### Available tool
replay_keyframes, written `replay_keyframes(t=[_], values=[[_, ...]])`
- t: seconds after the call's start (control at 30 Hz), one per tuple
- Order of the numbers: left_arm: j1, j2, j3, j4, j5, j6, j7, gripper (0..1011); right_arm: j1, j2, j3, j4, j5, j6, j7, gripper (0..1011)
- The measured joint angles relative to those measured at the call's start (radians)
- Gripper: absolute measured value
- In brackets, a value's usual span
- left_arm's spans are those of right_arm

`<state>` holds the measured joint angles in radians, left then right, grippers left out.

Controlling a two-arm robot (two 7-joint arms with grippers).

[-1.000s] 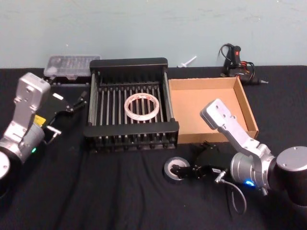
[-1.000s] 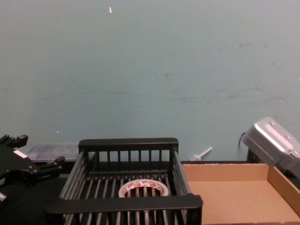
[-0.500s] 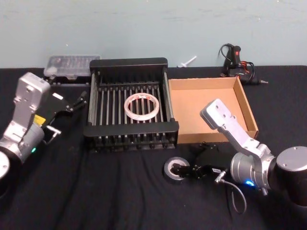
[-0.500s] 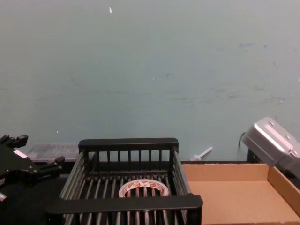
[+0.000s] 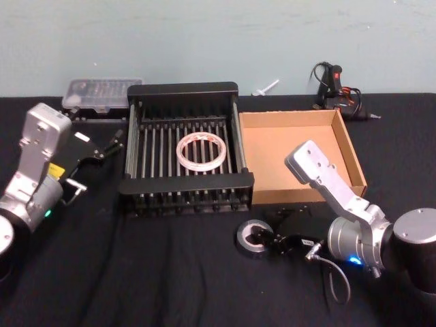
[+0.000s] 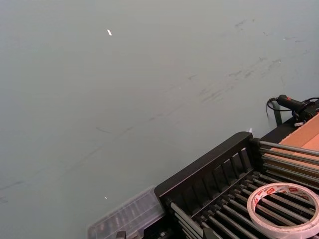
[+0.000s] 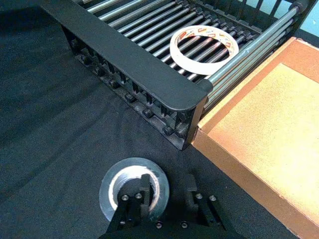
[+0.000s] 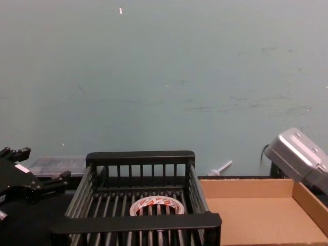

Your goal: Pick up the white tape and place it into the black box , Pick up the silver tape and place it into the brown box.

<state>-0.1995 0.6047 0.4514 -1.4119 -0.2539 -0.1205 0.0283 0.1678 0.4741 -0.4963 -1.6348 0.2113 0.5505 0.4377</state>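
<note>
The silver tape needs to go into the brown box (image 7: pixel 271 132). My right gripper should next grab the silver tape by its side (image 7: pixel 163 187).
The silver tape (image 5: pixel 252 239) lies flat on the black cloth in front of the black box (image 5: pixel 187 184). My right gripper (image 5: pixel 264 240) is down at it, closing. One of its fingers (image 7: pixel 145 188) is at the inner side of the roll (image 7: pixel 124 191) and the other stands just outside the wall with a small gap. The white tape (image 5: pixel 201 151) lies flat on the bars inside the black box (image 7: pixel 124 59). To the right of the black box stands the brown box (image 5: pixel 286 146), holding nothing. My left gripper (image 5: pixel 99 162) rests open to the left of the black box.
A clear plastic case (image 5: pixel 102 92) sits behind the left arm. A black corded tool (image 5: pixel 334 85) and a small white piece (image 5: pixel 267 87) lie at the back edge. Black cloth covers the table in front of both boxes.
The right gripper's fingers have narrowed around the silver roll's wall, and the roll has slid slightly right, toward the gripper. The left arm has not moved.
</note>
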Motion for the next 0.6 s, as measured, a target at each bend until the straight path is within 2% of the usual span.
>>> replay_keyframes(t=[0.3, 0.6], values=[[0.0, 0.0, 0.0, 0.0, 0.0, 0.0, 0.0, 1001, 0.0, 0.0, 0.0, 0.0, 0.001, -0.001, 0.0, 178], [0.0, 0.0, 0.0, 0.0, 0.0, 0.0, 0.0, 1001, 0.0, 0.0, 0.0, 0.0, 0.001, -0.001, 0.0, 158]])
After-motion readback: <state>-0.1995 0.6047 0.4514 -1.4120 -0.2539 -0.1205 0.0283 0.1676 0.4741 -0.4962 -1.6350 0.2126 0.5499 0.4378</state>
